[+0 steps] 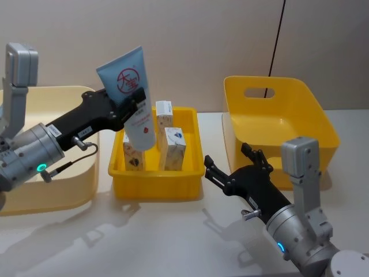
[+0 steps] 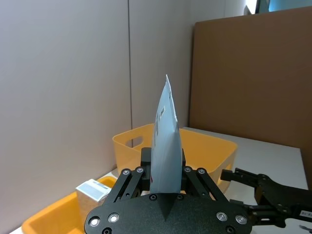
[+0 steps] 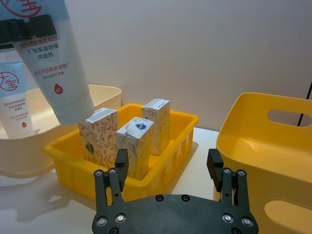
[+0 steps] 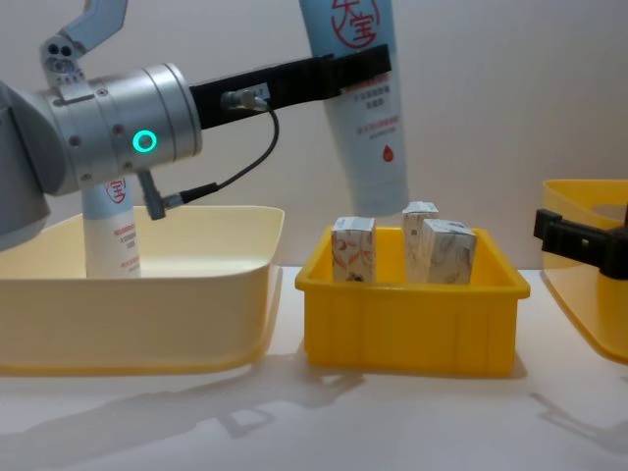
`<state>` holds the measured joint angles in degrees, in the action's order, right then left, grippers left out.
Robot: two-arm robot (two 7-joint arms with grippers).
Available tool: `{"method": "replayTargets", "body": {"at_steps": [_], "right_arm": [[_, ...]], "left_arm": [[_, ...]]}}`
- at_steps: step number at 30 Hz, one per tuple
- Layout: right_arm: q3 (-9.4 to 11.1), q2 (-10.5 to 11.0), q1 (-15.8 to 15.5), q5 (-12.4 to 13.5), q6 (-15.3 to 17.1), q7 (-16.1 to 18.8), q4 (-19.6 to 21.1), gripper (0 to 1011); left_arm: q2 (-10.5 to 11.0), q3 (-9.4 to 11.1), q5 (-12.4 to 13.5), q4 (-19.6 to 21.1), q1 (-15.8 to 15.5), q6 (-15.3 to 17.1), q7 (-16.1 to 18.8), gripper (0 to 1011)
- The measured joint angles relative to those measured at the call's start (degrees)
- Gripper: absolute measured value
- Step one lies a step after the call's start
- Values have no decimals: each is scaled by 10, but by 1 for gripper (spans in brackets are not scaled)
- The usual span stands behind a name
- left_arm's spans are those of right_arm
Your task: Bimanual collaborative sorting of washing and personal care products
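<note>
I will next use my right gripper to grab the light-blue tube by its lower part [image 1: 141,133] and take it over for sorting into the larger yellow bin.
My left gripper [image 1: 136,107] is shut on a tall light-blue tube [image 1: 128,92] with a red round logo. It holds the tube cap-down in the air over the left part of the small yellow bin [image 1: 155,183]. Three white marbled cartons [image 1: 173,149] stand upright in that bin. A second blue tube [image 4: 110,231] stands in the cream bin [image 4: 147,324] on the left. Lower right of the small bin, above the table, my right gripper [image 1: 229,168] is open and holds nothing. The right wrist view shows its fingers [image 3: 120,166] facing the cartons [image 3: 135,146].
A larger yellow bin [image 1: 314,124] with a handle slot stands at the back right, just behind my right gripper. The cream bin [image 1: 69,190] takes up the left side. A plain wall closes off the table's far edge.
</note>
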<state>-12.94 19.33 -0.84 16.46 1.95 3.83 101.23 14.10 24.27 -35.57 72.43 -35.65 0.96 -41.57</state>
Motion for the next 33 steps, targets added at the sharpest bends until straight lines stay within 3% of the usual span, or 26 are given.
{"method": "replayTargets", "body": {"at_steps": [10,22,26,33], "right_arm": [[2,5,0,8,-1,19,3,1001],[2,25,8,38,4,82,18,1001],[-4,30,18,48,14,103,22,1001],[-22,26,45,43,37,107,28,1001]], "left_arm": [[-6,8,-6,-3,-5,1,-12,271],[-9,13,-9,-5,-7,1,-19,271],[-10,13,-10,-5,-8,1,-20,271],[-10,14,-11,-6,-8,1,-21,271]]}}
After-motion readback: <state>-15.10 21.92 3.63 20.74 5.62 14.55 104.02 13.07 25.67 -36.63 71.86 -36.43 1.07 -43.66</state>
